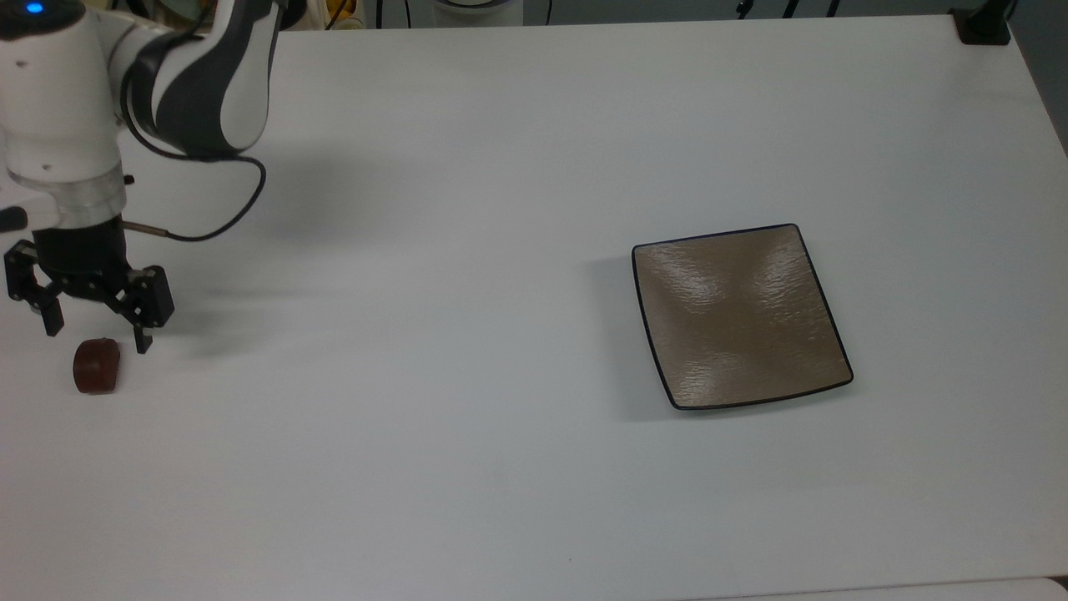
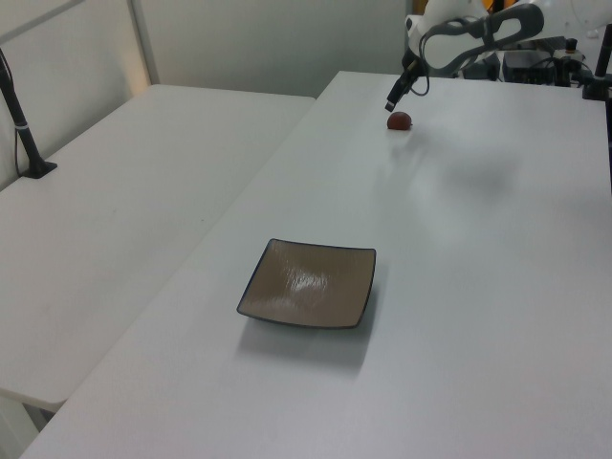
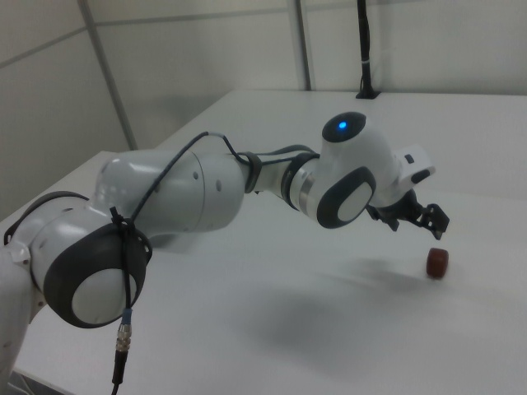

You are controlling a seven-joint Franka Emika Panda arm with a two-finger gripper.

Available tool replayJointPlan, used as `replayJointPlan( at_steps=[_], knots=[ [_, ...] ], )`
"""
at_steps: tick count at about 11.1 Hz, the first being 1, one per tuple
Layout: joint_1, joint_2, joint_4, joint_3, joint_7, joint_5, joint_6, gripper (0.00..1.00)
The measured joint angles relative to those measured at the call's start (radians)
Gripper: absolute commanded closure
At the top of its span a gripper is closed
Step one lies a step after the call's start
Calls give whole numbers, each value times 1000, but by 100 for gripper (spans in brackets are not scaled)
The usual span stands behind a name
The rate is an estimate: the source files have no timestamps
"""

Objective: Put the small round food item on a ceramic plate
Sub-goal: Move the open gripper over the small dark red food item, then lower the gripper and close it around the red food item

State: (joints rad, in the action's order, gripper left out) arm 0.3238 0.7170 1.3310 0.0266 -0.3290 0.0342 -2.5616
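Observation:
The small round food item should go on the ceramic plate (image 2: pixel 309 284), so my gripper next needs to grab it by its flat faces.
The small round food item (image 1: pixel 97 366), a dark reddish-brown chunk, lies on the white table at the top view's far left. It also shows in the left view (image 2: pixel 400 120) and the right view (image 3: pixel 437 263). My gripper (image 1: pixel 98 335) hangs open just above it, one finger on either side of the chunk's far edge and not touching it. In the left view the gripper (image 2: pixel 397 96) sits just above and behind the chunk; in the right view the gripper (image 3: pixel 418 222) hovers over it. The tan square ceramic plate (image 1: pixel 741 315) rests bare on the top view's right and near the front in the left view (image 2: pixel 308 284).
A black cable (image 1: pixel 219 219) loops from my wrist over the table. A black clamp base (image 1: pixel 983 25) stands at the table's far right corner in the top view. A second white table (image 2: pixel 115 210) with a black post (image 2: pixel 21 120) adjoins on the left view's left.

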Motion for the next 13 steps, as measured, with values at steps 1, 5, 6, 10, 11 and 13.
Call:
replayJointPlan(
  at_steps=[1, 5, 6, 10, 11, 13],
  knots=[
    [0, 21, -2, 0, -12, 0, -32, 0],
    [17, 85, -7, 1, -66, 0, -112, 4],
    [20, 95, -8, 2, -77, 0, -120, 11],
    [29, 114, -11, 2, -94, 0, -157, 43],
    [29, 114, -11, 2, -94, 0, -158, 55],
    [29, 115, -11, 2, -94, 0, -158, 75]
  ],
)
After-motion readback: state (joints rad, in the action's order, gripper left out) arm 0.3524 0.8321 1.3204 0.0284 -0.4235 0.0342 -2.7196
